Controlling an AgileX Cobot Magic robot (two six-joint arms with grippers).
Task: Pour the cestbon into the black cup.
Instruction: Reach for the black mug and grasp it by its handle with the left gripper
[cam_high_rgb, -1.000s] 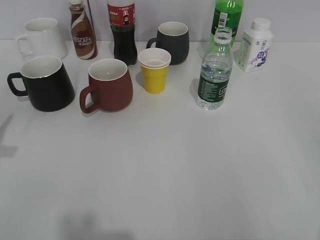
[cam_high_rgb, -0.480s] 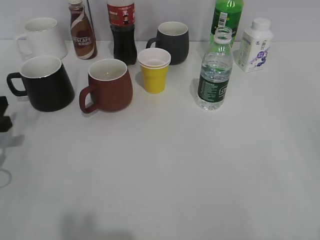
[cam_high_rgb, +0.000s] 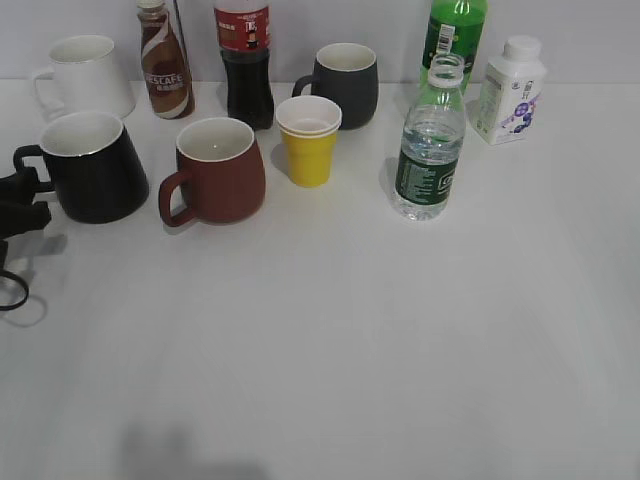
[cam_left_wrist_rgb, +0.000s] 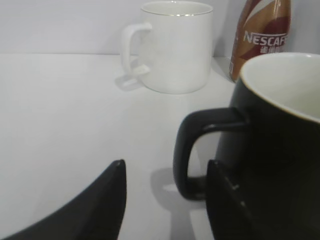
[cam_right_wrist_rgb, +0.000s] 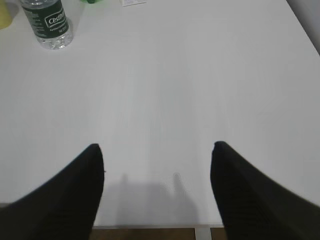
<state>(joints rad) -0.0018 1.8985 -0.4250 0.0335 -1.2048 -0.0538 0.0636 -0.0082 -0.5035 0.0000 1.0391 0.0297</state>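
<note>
Next, my left gripper grabs the cup by its loop handle, which is thin, since the black cup's round body (cam_high_rgb: 98, 175) is broad.
The cestbon (cam_high_rgb: 430, 140) is a clear, uncapped bottle with a dark green label, upright at the right of centre; its lower part shows in the right wrist view (cam_right_wrist_rgb: 48, 22). The black cup (cam_high_rgb: 95, 168) stands at the left with its handle pointing left. In the left wrist view the black cup (cam_left_wrist_rgb: 280, 125) fills the right side. My left gripper (cam_left_wrist_rgb: 165, 172) is open, its fingers either side of the cup's handle near its lower end; it shows at the left edge of the exterior view (cam_high_rgb: 15, 200). My right gripper (cam_right_wrist_rgb: 156, 152) is open and empty above the table's near edge.
A reddish-brown mug (cam_high_rgb: 215, 170), a yellow paper cup (cam_high_rgb: 309, 140), a dark grey mug (cam_high_rgb: 345, 83), a white mug (cam_high_rgb: 85, 75), a Nescafe bottle (cam_high_rgb: 165, 62), a cola bottle (cam_high_rgb: 245, 60), a green soda bottle (cam_high_rgb: 455, 35) and a white milk bottle (cam_high_rgb: 510, 90) stand on the white table (cam_high_rgb: 350, 330).
My left gripper has come in from the left edge and moved up to the black cup's handle. Nothing on the table has moved.
</note>
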